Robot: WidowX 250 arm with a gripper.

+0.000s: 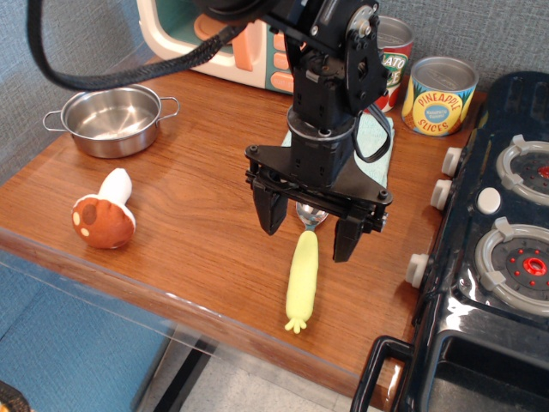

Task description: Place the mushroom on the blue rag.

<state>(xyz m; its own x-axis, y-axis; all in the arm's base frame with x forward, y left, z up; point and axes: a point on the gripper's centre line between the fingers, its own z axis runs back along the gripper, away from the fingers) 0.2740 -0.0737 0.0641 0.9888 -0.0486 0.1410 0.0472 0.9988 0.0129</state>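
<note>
My gripper will next put the mushroom on the blue rag (375, 137), so it should grab the mushroom by its brown spotted cap (104, 223).
The mushroom (105, 215) lies on its side near the front left of the wooden table, brown spotted cap toward me, white stem pointing back. The blue rag (375, 137) lies behind the arm, mostly hidden by it, only its right part showing. My gripper (310, 233) hangs open and empty in the middle of the table, its two black fingers straddling the bowl end of the yellow-handled spoon (303, 276). The mushroom is well to the gripper's left.
A steel pot (114, 120) stands at the back left. A toy microwave (219, 39) is at the back. A tomato can (393, 64) and a pineapple can (439, 96) stand behind the rag. A toy stove (493, 249) fills the right side.
</note>
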